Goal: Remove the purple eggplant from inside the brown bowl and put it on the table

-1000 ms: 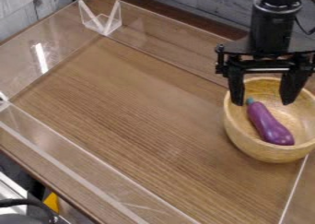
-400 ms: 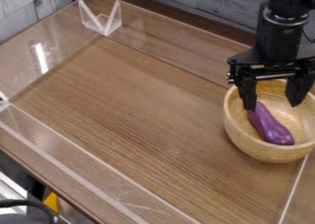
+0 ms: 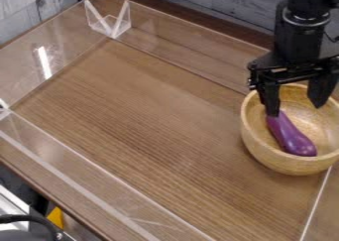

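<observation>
I will lift the purple eggplant out of the brown bowl (image 3: 261, 146) by grabbing it next with my gripper by its stem end (image 3: 276, 119).
The purple eggplant (image 3: 291, 134) lies inside the brown bowl (image 3: 261, 146) at the right side of the table (image 3: 146, 116), its darker stem end pointing toward the back. My gripper (image 3: 296, 99) hangs straight down over the bowl's back half, open, with one finger (image 3: 269, 94) right over the eggplant's stem end and the other finger (image 3: 322, 91) to the right. Nothing is held between them. I cannot tell whether the fingertips touch the eggplant.
Low clear acrylic walls (image 3: 79, 176) edge the table on the left, front and back. A clear corner piece (image 3: 109, 19) stands at the back left. The bowl sits close to the right front wall (image 3: 318, 200).
The gripper has dropped lower into the bowl and rolled about its vertical axis, so the fingers look closer together. It stays open. The eggplant and bowl have not moved.
</observation>
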Robot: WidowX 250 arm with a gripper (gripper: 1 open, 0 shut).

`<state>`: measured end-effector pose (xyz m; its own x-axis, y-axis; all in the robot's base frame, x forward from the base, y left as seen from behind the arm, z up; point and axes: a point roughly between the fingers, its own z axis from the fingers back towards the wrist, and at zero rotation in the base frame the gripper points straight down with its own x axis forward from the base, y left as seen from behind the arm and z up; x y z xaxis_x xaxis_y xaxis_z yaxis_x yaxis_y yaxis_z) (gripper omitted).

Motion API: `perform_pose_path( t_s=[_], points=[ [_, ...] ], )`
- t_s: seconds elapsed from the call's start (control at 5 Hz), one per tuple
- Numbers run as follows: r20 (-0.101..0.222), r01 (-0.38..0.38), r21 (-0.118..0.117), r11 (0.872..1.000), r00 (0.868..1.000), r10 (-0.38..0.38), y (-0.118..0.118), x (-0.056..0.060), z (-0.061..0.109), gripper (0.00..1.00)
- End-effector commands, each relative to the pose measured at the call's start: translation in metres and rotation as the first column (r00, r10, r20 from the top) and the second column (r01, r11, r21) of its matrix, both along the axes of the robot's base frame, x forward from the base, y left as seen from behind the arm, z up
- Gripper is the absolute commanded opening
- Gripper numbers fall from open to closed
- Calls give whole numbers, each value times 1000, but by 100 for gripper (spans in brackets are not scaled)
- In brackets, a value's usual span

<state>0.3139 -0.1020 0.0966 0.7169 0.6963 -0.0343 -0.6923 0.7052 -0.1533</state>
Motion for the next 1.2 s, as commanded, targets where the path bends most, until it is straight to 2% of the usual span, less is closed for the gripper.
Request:
perform_pose_path(
  t_s=[0.0,0.2,0.4,0.6,1.0],
  points=[
    [68,-21,-21,1000,997,22,-1,7,11,100],
    [71,-19,-1,1000,997,19,-4,0,6,100],
    [73,16,-2,1000,997,-16,-9,6,0,100],
    [74,50,-14,999,996,-49,-11,13,-6,100],
    [84,67,-62,996,995,-61,-8,6,17,100]
  ],
)
